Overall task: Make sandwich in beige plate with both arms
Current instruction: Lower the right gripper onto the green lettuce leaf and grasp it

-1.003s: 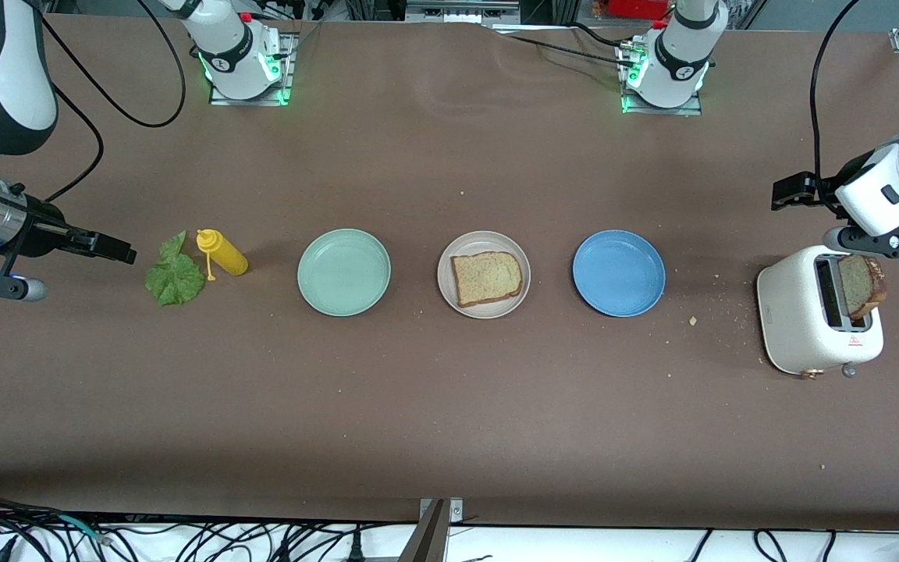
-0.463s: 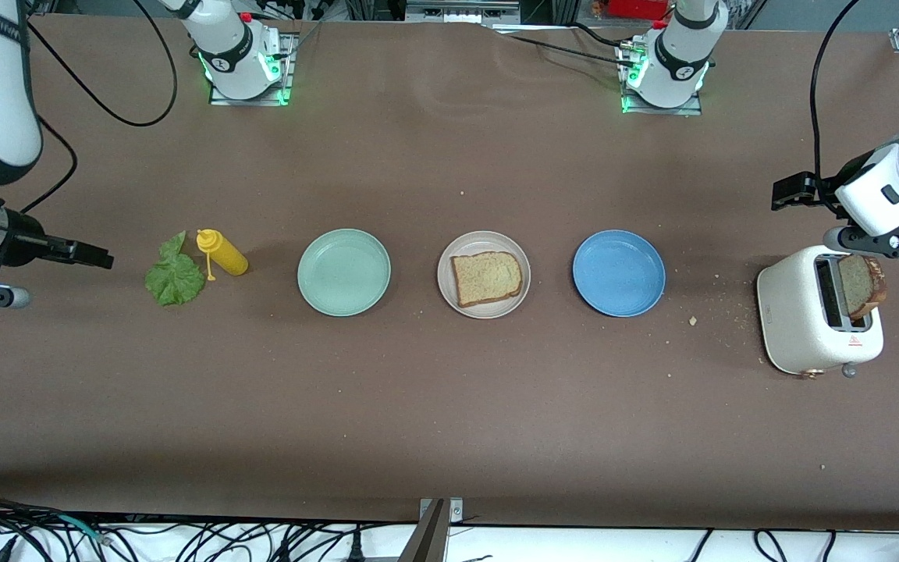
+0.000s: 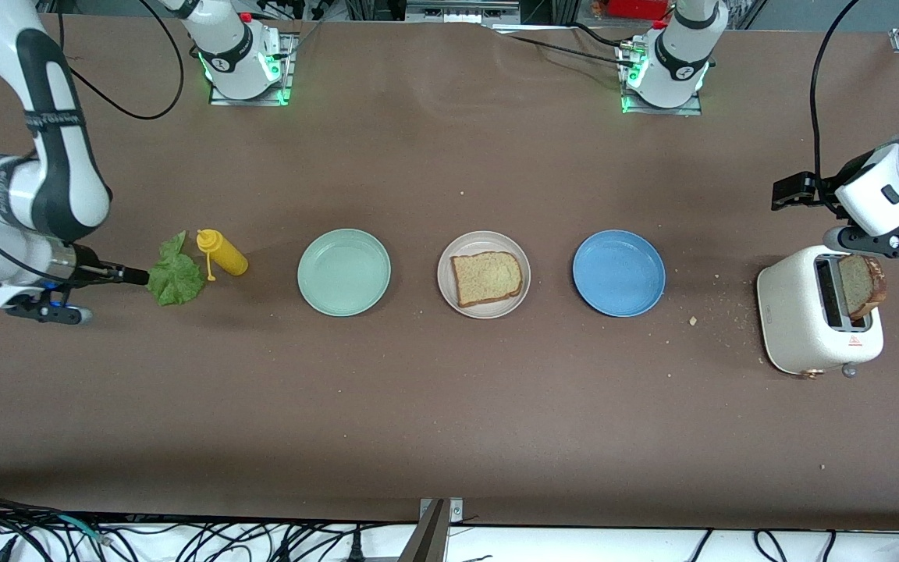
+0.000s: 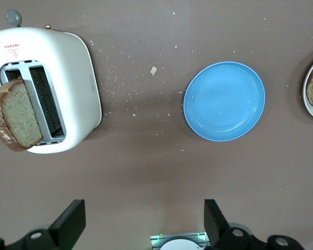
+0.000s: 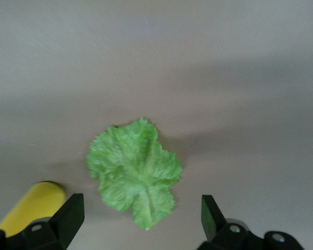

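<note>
Next, my right gripper grabs the green lettuce leaf by its stem end [image 5: 147,221] to lay it over the toast bread.
The beige plate [image 3: 484,311] sits mid-table between two other plates and holds one slice of toast bread [image 3: 486,277]. A second slice [image 3: 861,285] stands in the white toaster [image 3: 808,312] at the left arm's end. A crinkled green lettuce leaf [image 3: 175,275] lies flat on the table at the right arm's end. My right gripper [image 3: 136,275] is open and low, its tips at the leaf's edge; the right wrist view shows the leaf [image 5: 135,172] just ahead of the right gripper [image 5: 140,205]. My left gripper [image 3: 780,193] waits open above the table beside the toaster [image 4: 68,78], and nothing lies in the left gripper [image 4: 144,208].
A yellow squeeze bottle [image 3: 222,251] lies close beside the lettuce, toward the plates. A mint-green plate [image 3: 344,272] and a blue plate [image 3: 619,272] flank the beige one. Crumbs are scattered between the blue plate and the toaster.
My right arm has swung down and its open gripper has travelled along the table to the lettuce leaf's edge. The left arm, plates and bread have not moved.
</note>
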### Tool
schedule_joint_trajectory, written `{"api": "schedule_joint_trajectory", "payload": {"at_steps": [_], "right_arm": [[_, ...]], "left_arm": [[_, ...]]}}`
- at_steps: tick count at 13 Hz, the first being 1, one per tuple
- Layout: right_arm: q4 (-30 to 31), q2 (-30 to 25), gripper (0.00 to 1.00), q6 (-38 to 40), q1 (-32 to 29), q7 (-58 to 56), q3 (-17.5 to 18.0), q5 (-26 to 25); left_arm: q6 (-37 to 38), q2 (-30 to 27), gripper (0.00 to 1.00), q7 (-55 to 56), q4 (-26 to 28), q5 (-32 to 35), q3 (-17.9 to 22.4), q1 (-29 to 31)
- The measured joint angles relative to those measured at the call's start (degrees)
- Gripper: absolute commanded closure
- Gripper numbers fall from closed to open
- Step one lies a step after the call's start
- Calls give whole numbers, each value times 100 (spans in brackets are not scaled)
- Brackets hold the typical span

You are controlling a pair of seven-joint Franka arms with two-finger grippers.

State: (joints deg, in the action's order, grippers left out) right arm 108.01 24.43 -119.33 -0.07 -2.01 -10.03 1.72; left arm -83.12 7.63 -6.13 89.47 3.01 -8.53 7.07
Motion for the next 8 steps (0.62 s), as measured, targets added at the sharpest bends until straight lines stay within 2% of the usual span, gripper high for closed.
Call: {"api": "schedule_joint_trajectory", "payload": {"at_steps": [3, 8], "right_arm": [[217, 344, 1, -175, 0, 2, -18, 0], [282, 516, 2, -265, 0, 18, -24, 48]], "left_arm": [[4, 0, 0, 0, -2, 0, 0, 1], [8, 0, 0, 0, -2, 0, 0, 1]]}}
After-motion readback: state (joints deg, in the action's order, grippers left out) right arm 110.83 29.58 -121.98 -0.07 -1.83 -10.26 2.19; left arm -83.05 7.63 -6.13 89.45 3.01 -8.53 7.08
